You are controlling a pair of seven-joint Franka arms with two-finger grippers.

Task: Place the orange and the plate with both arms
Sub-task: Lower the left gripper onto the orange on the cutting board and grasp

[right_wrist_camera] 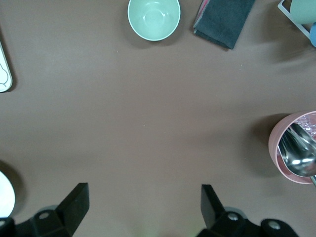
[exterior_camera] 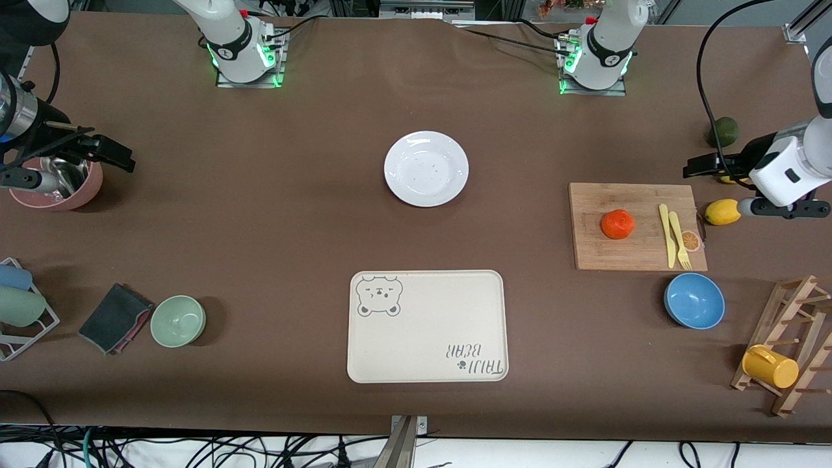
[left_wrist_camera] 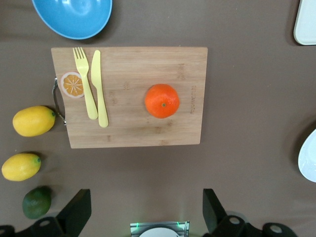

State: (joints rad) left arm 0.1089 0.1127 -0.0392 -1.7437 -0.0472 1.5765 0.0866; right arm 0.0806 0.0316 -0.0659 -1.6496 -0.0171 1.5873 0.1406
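The orange needs to go on the white plate, so my left gripper will grab the orange by its round sides next.
The orange lies on a wooden cutting board toward the left arm's end of the table. The white plate stands bare at mid-table, nearer the robot bases; its rim shows in the left wrist view and the right wrist view. My left gripper hangs high over the left arm's end of the table, open and holding nothing, well clear of the orange. Over the right arm's end, by a pink bowl, my right gripper is also open and holds nothing.
A beige bear-print tray lies nearer the camera than the plate. A yellow fork and knife share the board. Lemons, a green fruit, a blue bowl, a mug rack, a green bowl, a cloth and the pink bowl sit around.
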